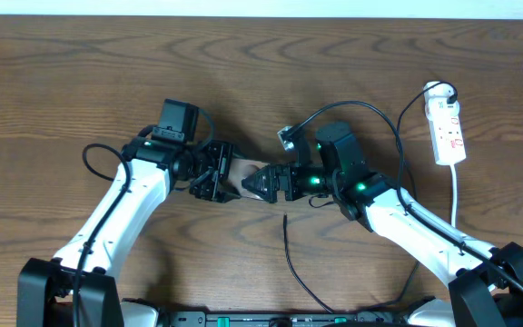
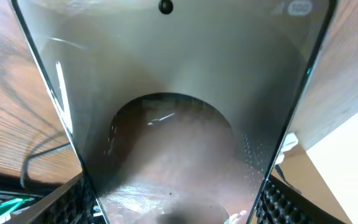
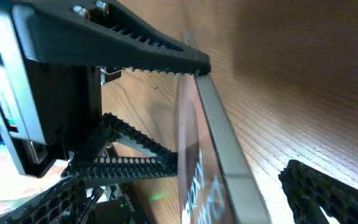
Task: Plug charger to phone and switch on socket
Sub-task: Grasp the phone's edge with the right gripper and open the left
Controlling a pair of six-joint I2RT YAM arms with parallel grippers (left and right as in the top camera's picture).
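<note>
I need to close my right gripper on the phone's near end (image 1: 261,179) (image 3: 226,191) now, because that end of the phone runs down between its open fingers.
The phone (image 1: 246,173) is held off the table at the centre, between my two grippers. My left gripper (image 1: 212,178) is shut on its left end; in the left wrist view the glossy phone (image 2: 179,93) fills the frame, with a ribbed finger pressed against each long edge. My right gripper (image 1: 269,183) stands open around the phone's right end. In the right wrist view the phone (image 3: 219,162) shows edge-on, with a gap to my right finger (image 3: 328,193). The charger (image 1: 291,254) lies loose on the table below, its tip pointing up. The white socket (image 1: 448,127) lies at the far right.
A white cord (image 1: 457,195) runs down from the socket toward the front edge. Thick black arm cables (image 1: 370,113) loop above the right arm. The charger's thin cable trails to the front edge of the table (image 1: 62,82).
</note>
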